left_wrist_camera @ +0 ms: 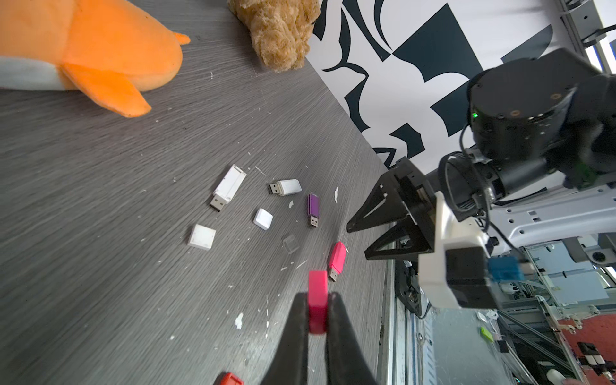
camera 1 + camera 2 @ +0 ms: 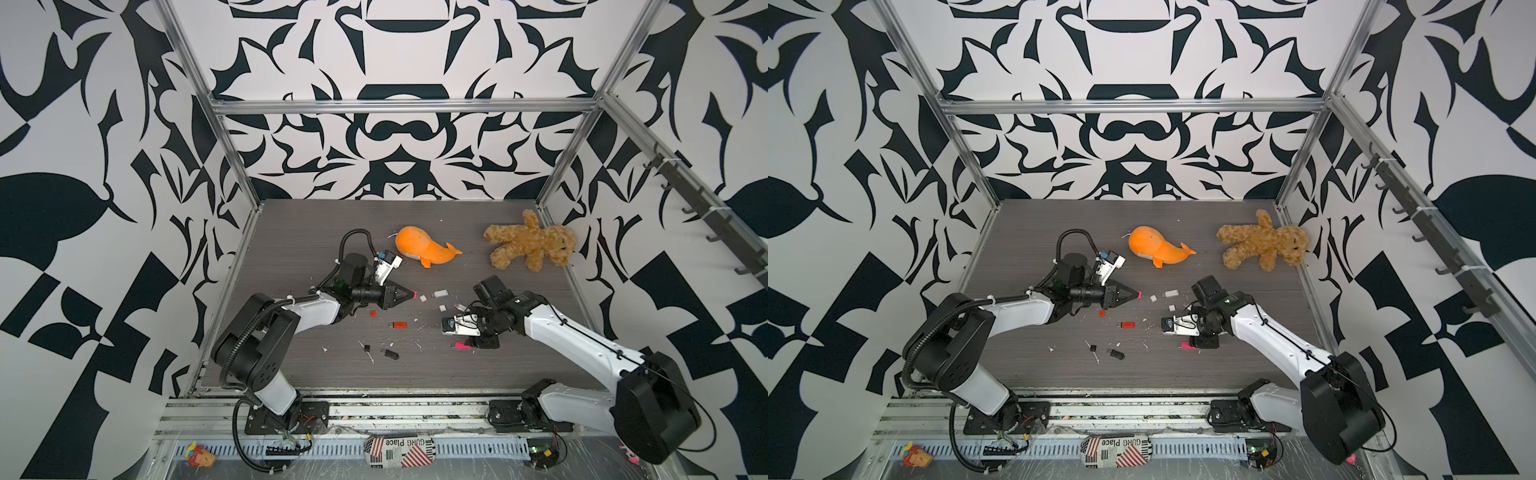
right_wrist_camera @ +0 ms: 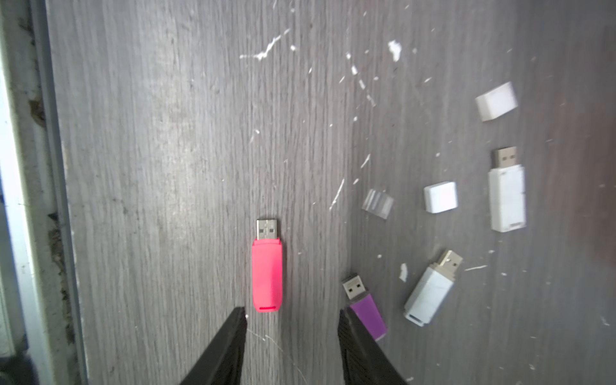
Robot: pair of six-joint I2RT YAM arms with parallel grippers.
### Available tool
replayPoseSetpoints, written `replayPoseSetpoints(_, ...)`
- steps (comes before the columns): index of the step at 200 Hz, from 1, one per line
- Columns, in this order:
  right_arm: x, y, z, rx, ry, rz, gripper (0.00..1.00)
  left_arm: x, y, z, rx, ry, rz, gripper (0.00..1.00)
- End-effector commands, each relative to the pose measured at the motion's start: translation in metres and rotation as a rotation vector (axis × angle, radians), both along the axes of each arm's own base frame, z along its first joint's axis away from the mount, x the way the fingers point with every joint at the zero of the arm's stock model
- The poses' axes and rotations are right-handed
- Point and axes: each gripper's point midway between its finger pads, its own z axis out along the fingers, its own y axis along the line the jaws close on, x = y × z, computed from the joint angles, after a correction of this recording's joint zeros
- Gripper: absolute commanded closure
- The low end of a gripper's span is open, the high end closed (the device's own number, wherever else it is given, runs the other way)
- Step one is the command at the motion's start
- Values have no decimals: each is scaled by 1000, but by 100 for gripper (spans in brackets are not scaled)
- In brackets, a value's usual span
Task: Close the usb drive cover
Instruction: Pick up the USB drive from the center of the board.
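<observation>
I should grab the pink usb drive (image 3: 267,276) by its rear body with my right gripper next. That leaves the metal plug bare to close the cover.
The pink usb drive (image 3: 267,276) lies flat on the grey table with its metal plug bare; it also shows in the left wrist view (image 1: 336,258) and in a top view (image 2: 463,345). My right gripper (image 3: 293,316) hangs just behind its rear end, open, with nothing between its fingers. The pink cover (image 1: 317,300) is pinched between the tips of my left gripper (image 1: 317,296), which is shut on it. In both top views the left gripper (image 2: 413,295) (image 2: 1138,295) hovers over the table's middle, well left of the pink drive.
A purple drive (image 3: 366,313) lies on the table below my right finger. White drives (image 3: 506,196) (image 3: 430,290), white caps (image 3: 440,196) and a clear cap (image 3: 377,203) lie nearby. A red drive (image 2: 399,324), black drive (image 2: 390,354), orange whale (image 2: 424,249) and teddy bear (image 2: 528,243) are also there.
</observation>
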Motion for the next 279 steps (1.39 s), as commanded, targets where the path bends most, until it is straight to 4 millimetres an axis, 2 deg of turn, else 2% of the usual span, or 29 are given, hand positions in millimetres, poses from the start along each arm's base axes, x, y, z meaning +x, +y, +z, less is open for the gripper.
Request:
replayPoseSetpoints(1,-2,-2,-6,-13,24,-17,51,-1,3,8,1,-34,0,94)
replayPoseSetpoints(161,-5,-3,-41,-104,107,-9,59,-5,6,3,0,-44,3,94)
replayPoseSetpoints(195,-4,-6,-44,-131,109,-8,68,-6,7,2,3,-40,5,94)
replayPoseSetpoints(236,-7,-7,-48,-146,126,-5,72,-6,7,3,1,-44,2,94)
replayPoseSetpoints(279,-6,-2,-40,-117,109,-8,83,-9,8,4,2,-44,-2,94)
